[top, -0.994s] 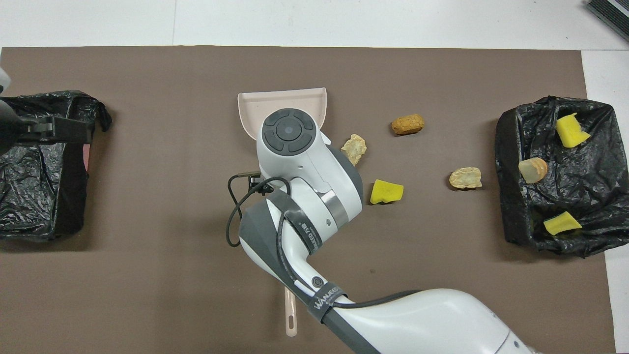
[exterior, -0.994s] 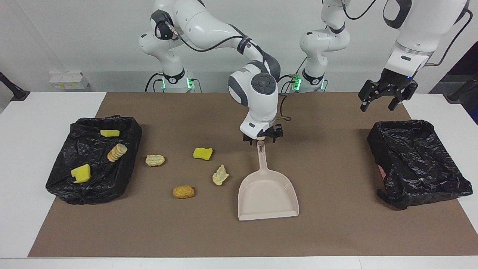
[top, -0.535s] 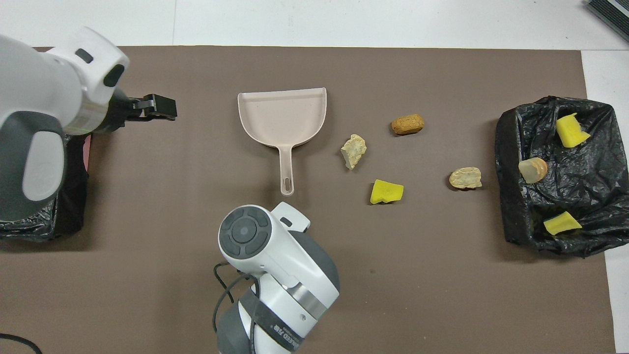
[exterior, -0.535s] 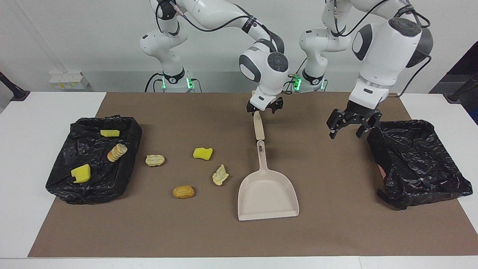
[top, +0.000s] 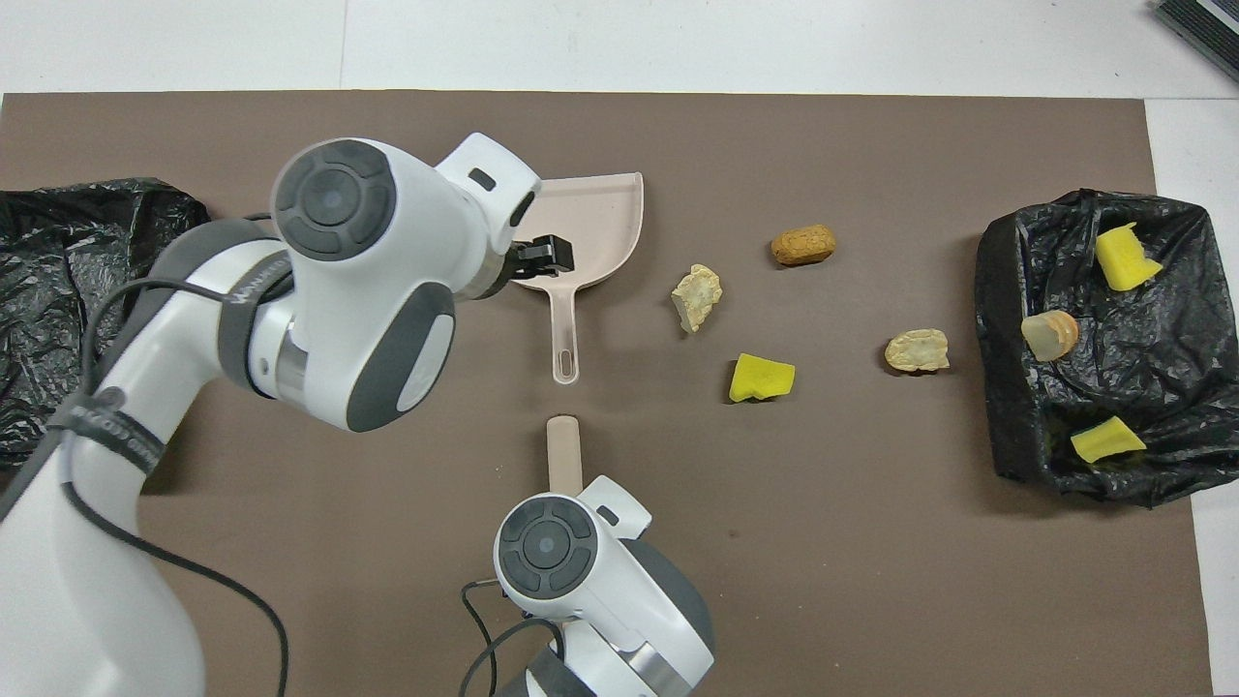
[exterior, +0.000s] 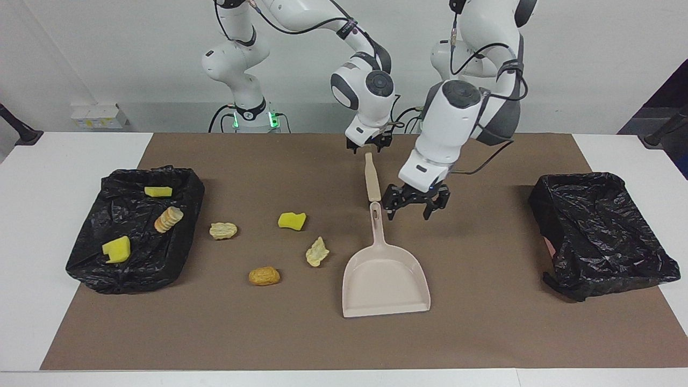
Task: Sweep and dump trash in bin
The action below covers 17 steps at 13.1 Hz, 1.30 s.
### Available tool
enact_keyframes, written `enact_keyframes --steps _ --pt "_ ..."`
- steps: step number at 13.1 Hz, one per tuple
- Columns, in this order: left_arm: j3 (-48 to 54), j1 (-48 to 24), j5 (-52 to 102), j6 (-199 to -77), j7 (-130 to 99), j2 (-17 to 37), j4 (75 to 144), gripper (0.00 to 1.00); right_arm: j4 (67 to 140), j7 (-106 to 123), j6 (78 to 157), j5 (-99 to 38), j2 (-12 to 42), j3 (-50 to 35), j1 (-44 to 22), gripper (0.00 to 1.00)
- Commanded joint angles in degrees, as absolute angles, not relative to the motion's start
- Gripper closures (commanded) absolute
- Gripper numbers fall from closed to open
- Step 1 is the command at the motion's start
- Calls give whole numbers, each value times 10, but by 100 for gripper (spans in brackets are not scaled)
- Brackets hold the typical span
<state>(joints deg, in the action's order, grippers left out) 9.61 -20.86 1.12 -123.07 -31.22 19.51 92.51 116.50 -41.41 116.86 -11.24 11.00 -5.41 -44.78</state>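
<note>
My left gripper is about to grab the beige dustpan (top: pixel 605 208) by its narrow handle (top: pixel 563 335), because the dustpan's broad scoop is wider than the open fingers.
Trash lies loose on the brown mat: a yellow sponge chunk (exterior: pixel 292 220) (top: pixel 762 378), two beige crinkled pieces (exterior: pixel 223 230) (exterior: pixel 317 251) and an orange piece (exterior: pixel 264 276). More scraps rest in the black-lined bin (exterior: pixel 177 177) at the right arm's end. The beige dustpan (exterior: pixel 384 279) (top: pixel 605 208) lies flat with its handle (exterior: pixel 379 220) toward the robots. In line with it, nearer the robots, lies the beige brush handle (exterior: pixel 372 180) (top: pixel 563 450). My left gripper (exterior: pixel 413 207) (top: pixel 547 257) hangs open just beside the dustpan's handle. My right gripper (exterior: pixel 368 146) stands open, low over the brush handle's robot-side end.
A second black-lined bin (exterior: pixel 602 231) (top: pixel 58 281) with nothing showing inside stands at the left arm's end of the mat. In the overhead view the left arm's wrist covers part of the dustpan, and the right arm's wrist hides most of the brush.
My left arm swung from the bin at its own end to the dustpan's handle and came down. My right gripper left the dustpan handle, drew back toward the robots and settled over the brush.
</note>
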Motion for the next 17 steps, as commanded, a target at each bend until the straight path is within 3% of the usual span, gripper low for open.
enact_keyframes --steps 1,3,4,5,8,11,13,15,17 --pt "87 -220 6 -1237 -317 201 937 0 1201 -403 1185 -143 86 -54 -446 26" --pt "87 -232 5 -1241 -313 197 971 0 1217 -400 1205 -152 78 -54 -447 33" --pt "87 -241 5 -1244 -316 197 987 0 1216 -398 1206 -152 79 -54 -447 44" --pt "87 -251 6 -1253 -315 198 992 0 1215 -399 1204 -152 80 -54 -447 69" --pt "87 -261 6 -1266 -316 196 1015 0 1203 -402 1189 -153 83 -53 -439 100" --pt "86 -269 6 -1284 -333 213 1018 0 1214 -400 1080 -153 12 -50 -412 100" --pt "86 -270 2 -1281 -333 215 1016 0 1235 -376 1061 -152 -34 -50 -387 100" --pt "86 -270 2 -1283 -334 215 1019 20 1237 -371 1043 -137 -53 -47 -377 100" --pt "86 -270 2 -1289 -334 215 1020 33 1232 -370 1034 -119 -70 -47 -345 100"
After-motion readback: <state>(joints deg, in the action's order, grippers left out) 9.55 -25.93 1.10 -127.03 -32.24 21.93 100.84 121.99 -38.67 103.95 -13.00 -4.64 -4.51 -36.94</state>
